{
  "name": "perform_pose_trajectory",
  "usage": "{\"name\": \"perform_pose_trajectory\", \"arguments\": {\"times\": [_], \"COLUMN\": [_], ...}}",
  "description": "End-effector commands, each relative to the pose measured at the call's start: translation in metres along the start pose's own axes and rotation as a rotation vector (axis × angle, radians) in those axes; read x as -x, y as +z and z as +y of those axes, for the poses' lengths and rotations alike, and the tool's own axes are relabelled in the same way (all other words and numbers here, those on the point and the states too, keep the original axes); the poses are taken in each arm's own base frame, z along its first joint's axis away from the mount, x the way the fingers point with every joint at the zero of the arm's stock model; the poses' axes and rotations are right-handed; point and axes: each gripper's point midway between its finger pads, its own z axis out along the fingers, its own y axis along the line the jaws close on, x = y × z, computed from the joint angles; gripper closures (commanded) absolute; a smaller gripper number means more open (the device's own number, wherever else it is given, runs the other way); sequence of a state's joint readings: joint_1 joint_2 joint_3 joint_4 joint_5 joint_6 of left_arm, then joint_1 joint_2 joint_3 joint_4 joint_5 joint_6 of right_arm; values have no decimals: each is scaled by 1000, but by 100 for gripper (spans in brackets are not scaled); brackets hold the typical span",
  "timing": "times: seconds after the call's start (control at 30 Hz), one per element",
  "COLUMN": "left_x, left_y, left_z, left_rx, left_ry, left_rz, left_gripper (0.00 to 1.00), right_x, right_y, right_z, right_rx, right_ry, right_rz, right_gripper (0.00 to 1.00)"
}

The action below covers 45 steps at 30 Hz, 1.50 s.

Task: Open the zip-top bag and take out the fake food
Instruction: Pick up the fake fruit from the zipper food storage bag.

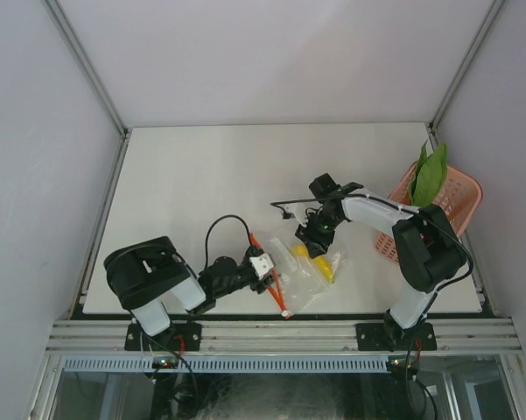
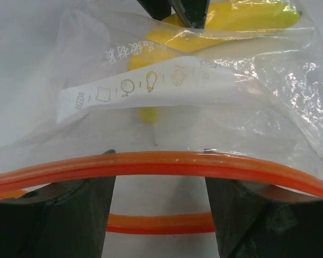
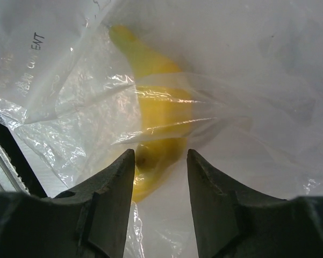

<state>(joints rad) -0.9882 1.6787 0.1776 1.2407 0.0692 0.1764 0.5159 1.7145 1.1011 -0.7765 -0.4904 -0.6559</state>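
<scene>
The banana's narrow end (image 1: pixel 297 251) (image 2: pixel 148 114) faces the bag's opening, so my left gripper should grab it there to take the banana out, which leaves the banana's body for handover.
The clear zip-top bag (image 1: pixel 302 278) lies near the table's front edge, its red-orange zipper strip (image 1: pixel 276 284) toward the left arm. My left gripper (image 1: pixel 264 265) is open at the bag's mouth. In the left wrist view one strip (image 2: pixel 161 163) crosses in front of both fingers and the other strip (image 2: pixel 161 221) runs behind them. A yellow banana (image 1: pixel 322 262) lies inside the bag (image 2: pixel 268 107), past the white label (image 2: pixel 150 86). My right gripper (image 3: pixel 160 152) is open over the bag (image 3: pixel 59 107), its fingers either side of the banana's end (image 3: pixel 156 107) through the plastic.
A pink lattice basket (image 1: pixel 459 201) stands at the right table edge with a long green leafy vegetable (image 1: pixel 431 175) sticking out. The right arm reaches over from beside it. White walls enclose the table on three sides.
</scene>
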Motion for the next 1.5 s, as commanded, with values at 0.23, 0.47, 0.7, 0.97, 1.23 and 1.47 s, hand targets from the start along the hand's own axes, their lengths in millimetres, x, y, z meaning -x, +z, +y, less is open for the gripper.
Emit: {"name": "perform_pose_trajectory", "arguments": {"times": [0.23, 0.47, 0.7, 0.97, 1.23, 1.47], "left_x": [38, 30, 23, 16, 14, 15], "left_y": [32, 45, 52, 55, 22, 5], "left_z": [24, 19, 17, 11, 28, 31], "left_rx": [115, 94, 85, 60, 164, 199], "left_ry": [30, -10, -16, -35, -42, -126], "left_rz": [-117, -100, -78, -63, -29, 23], "left_gripper": [28, 33, 36, 67, 98, 100], "right_x": [11, 13, 14, 14, 8, -3], "right_y": [7, 9, 11, 11, -4, 0], "right_z": [14, 18, 22, 18, -11, -29], "right_rx": [61, 95, 120, 112, 17, -70], "right_ry": [-31, -24, -20, -4, 74, 114], "right_rz": [5, -1, -2, 0, -22, 30], "right_gripper": [72, 79, 82, 81, 65, 66]}}
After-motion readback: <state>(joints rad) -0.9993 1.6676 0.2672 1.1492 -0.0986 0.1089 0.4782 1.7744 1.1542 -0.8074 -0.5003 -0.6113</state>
